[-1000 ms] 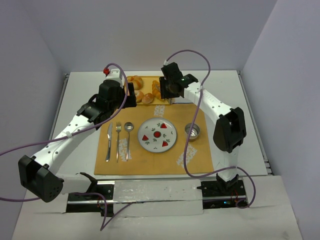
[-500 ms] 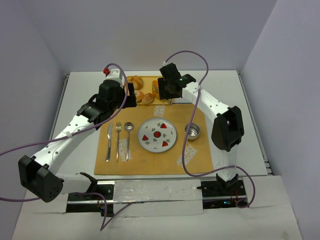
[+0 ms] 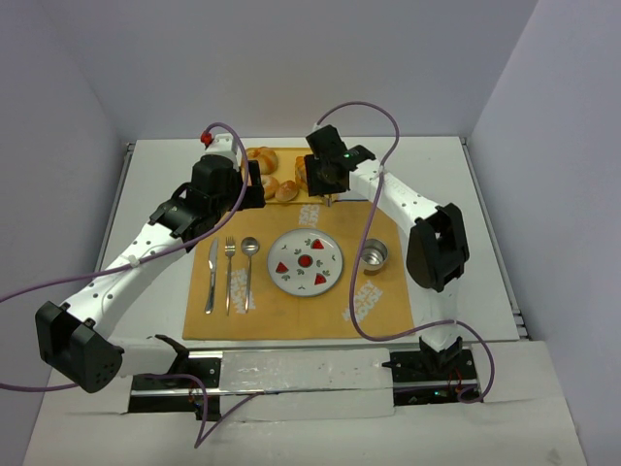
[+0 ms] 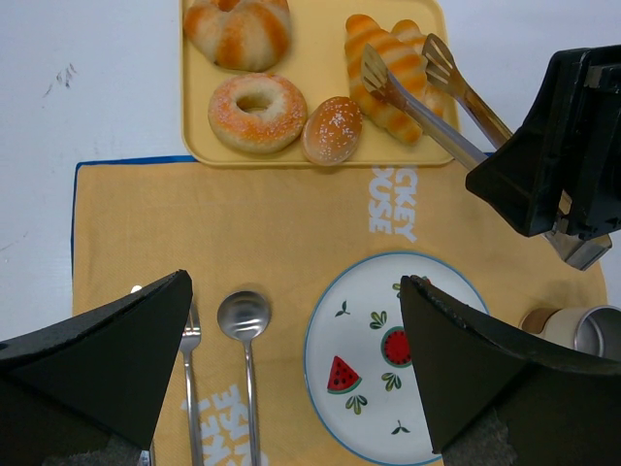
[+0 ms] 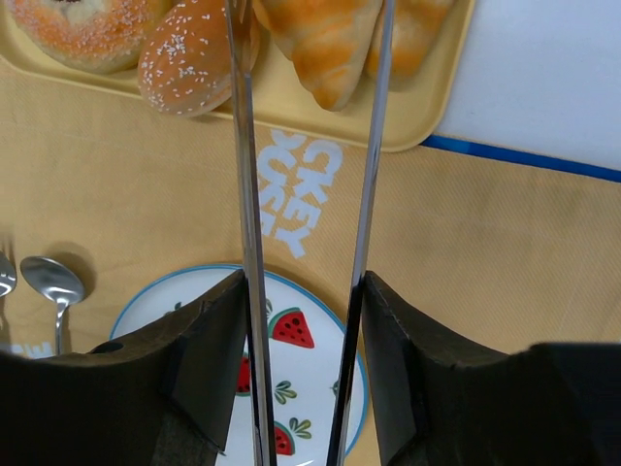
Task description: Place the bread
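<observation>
The tongs' arms are wide apart around the bread (image 3: 302,173) (image 5: 324,41), so the bread would stay on the yellow tray if I lifted my right gripper now.
The bread, a golden striped croissant (image 4: 388,83) (image 5: 325,39), lies at the right end of the yellow tray (image 4: 320,155) (image 3: 281,155). A second croissant (image 4: 412,34) lies beside it. My right gripper (image 5: 303,282) (image 3: 326,178) is shut on metal tongs (image 4: 432,121) (image 5: 243,194). The tongs' two arms stand apart with the bread between them, and whether they touch it I cannot tell. My left gripper (image 4: 294,283) hangs open and empty over the placemat, above the spoon and the plate (image 4: 427,437) (image 3: 307,262).
On the tray there are also a ridged round bun (image 4: 238,29), a sugared ring (image 4: 257,112) and a small seeded roll (image 4: 333,128). A knife, a fork (image 3: 230,272) and the spoon (image 4: 243,316) lie left of the plate. A metal cup (image 3: 374,254) stands to its right.
My right gripper has shifted slightly left and toward the tray, carrying the tongs further over the bread. The left arm has not moved.
</observation>
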